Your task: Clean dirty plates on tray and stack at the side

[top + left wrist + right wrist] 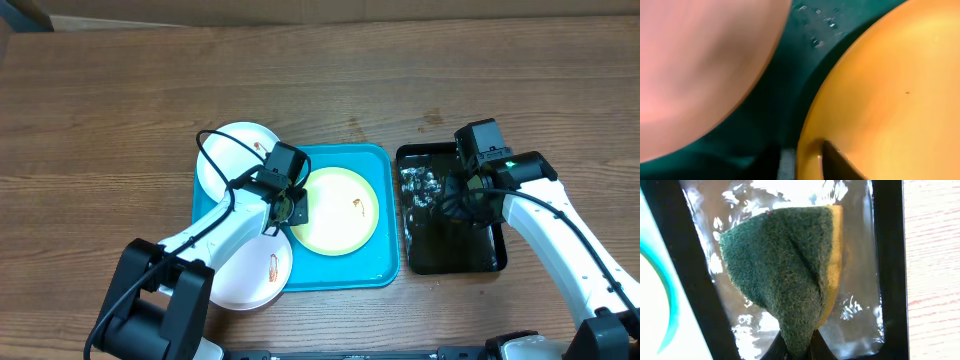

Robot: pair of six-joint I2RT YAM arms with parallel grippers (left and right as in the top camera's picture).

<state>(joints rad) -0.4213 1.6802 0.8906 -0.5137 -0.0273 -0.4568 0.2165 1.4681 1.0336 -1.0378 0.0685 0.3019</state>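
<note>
My left gripper grabs the rimmed plate's edge nearest the white plates next, so that plate's smeared side stays free for the sponge (785, 265).
The turquoise tray (385, 270) holds a plate with a yellow-green rim (345, 215) bearing a small brown smear. Two white plates overlap the tray's left side, one at the back (230, 150) and a smeared one at the front (250, 275). My left gripper (290, 205) (807, 162) straddles the rimmed plate's (880, 90) left edge, one finger above and one outside. Whether it pinches the rim is unclear. My right gripper (455, 205) (799, 352) is shut on a green and yellow sponge (785, 265), which hangs over the black tray.
A glossy black tray (455, 262) (887, 255) with wet shiny patches stands just right of the turquoise tray. Bare wooden table (120, 90) lies to the back, left and right. In the left wrist view, the back white plate (700, 65) sits close beside the rimmed one.
</note>
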